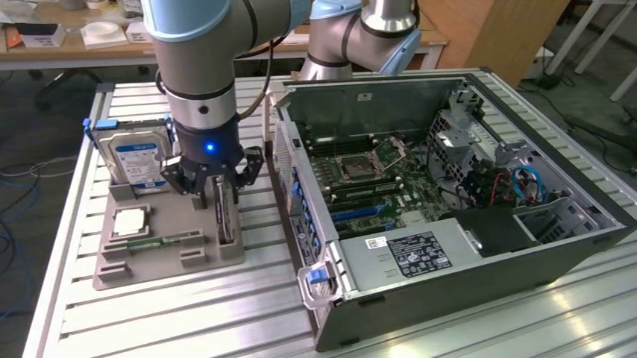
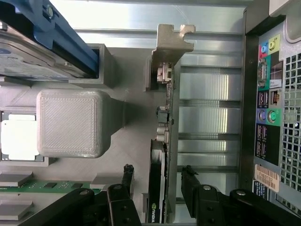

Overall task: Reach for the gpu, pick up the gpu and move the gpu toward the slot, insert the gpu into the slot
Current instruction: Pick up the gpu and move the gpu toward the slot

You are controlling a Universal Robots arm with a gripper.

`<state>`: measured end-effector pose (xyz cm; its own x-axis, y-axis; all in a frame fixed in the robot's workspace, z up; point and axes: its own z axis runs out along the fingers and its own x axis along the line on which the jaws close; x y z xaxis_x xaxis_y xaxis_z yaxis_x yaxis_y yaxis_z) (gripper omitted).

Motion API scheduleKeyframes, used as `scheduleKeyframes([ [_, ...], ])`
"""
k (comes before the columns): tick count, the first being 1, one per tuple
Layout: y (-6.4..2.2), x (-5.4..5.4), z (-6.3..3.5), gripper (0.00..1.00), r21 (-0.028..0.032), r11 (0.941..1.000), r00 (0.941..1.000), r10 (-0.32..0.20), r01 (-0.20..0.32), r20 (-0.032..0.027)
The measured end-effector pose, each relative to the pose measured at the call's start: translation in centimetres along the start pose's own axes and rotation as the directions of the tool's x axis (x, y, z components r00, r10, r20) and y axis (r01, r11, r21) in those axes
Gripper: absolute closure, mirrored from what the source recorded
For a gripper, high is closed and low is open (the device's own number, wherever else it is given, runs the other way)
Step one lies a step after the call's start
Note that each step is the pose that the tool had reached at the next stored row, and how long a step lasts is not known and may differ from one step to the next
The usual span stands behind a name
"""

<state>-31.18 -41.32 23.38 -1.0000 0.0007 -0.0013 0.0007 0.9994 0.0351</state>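
Note:
The gripper grabs the GPU by its NVIDIA-labelled edge [image 2: 154, 207] next, to insert it into the blue slot.
The gpu [image 1: 226, 221] stands on its long edge in a groove of the grey holder tray [image 1: 169, 262], left of the open computer case [image 1: 448, 246]. In the wrist view the gpu [image 2: 162, 150] is a thin dark card with its silver bracket [image 2: 170, 43] at the far end. My gripper [image 1: 221, 195] hangs just over the card. Its black fingers [image 2: 127, 175] straddle the card with a gap on each side, so the gripper [image 2: 157, 170] is open and holds nothing. The blue slot [image 1: 360, 212] lies on the motherboard inside the case.
A hard drive [image 1: 139, 156] with a blue-white label stands at the tray's back. A processor chip [image 1: 130, 221] and a green memory stick [image 1: 159, 242] lie beside the card. The case's rear port panel [image 2: 270, 103] is close to the gripper. The slatted aluminium table [image 1: 199, 313] surrounds the tray.

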Motion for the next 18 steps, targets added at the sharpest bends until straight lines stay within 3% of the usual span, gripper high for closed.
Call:
scheduleKeyframes([
  [2, 0.00, 0.00, 0.00, 0.48, 0.0001, 1.0000, 1.0000, 0.000, 0.000, 0.0000],
  [6, 0.00, 0.00, 0.00, 0.67, 0.0001, 1.0000, 1.0000, 0.000, 0.000, -0.0001],
  [9, 0.00, 0.00, 0.00, 0.74, 0.0001, 1.0000, 1.0000, 0.000, 0.000, 0.0000],
  [18, 0.00, 0.00, 0.00, 0.74, 0.0000, 1.0000, 1.0000, 0.000, 0.000, 0.0000],
])
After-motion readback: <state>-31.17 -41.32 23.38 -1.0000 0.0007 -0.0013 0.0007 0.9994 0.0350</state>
